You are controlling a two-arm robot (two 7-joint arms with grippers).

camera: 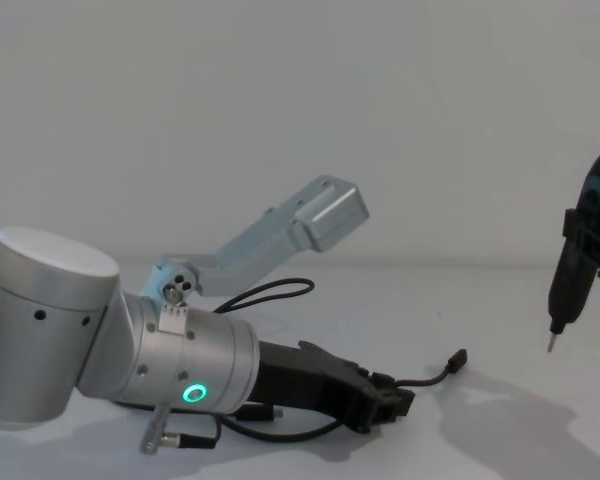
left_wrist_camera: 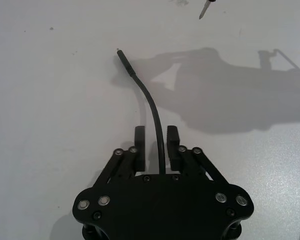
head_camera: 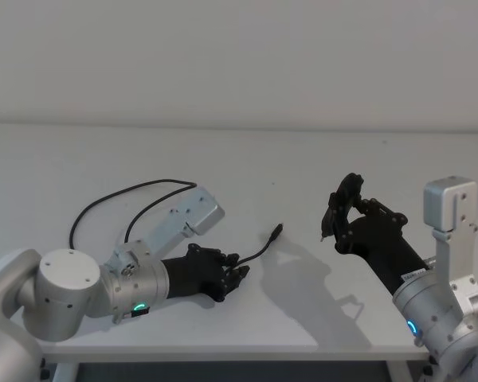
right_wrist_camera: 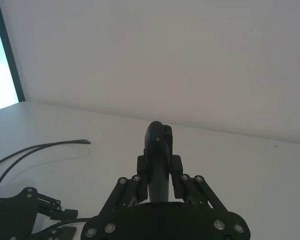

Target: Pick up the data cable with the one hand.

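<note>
Next, the left gripper pinches the data cable by the cord just behind its plug (left_wrist_camera: 159, 137), which rises off the table while the cable's loop lies slack.
The data cable (head_camera: 276, 232) is a thin black cord that loops across the white table behind my left arm and ends in a small plug pointing right. My left gripper (head_camera: 239, 265), the one hand with the green ring, lies low on the table. Its fingers (left_wrist_camera: 139, 140) stand open on either side of the cable (left_wrist_camera: 152, 107), with a gap to each. From the chest the cable (camera: 432, 379) rises out of the left gripper (camera: 400, 400). My right gripper (head_camera: 344, 219) hovers to the right, shut on a black pointed tool (right_wrist_camera: 159, 145).
The tool's tip (camera: 551, 343) hangs above the table, right of the cable's plug. The table's front edge (head_camera: 223, 348) runs just below my left arm. The cable's loop (head_camera: 127, 191) lies behind the left forearm.
</note>
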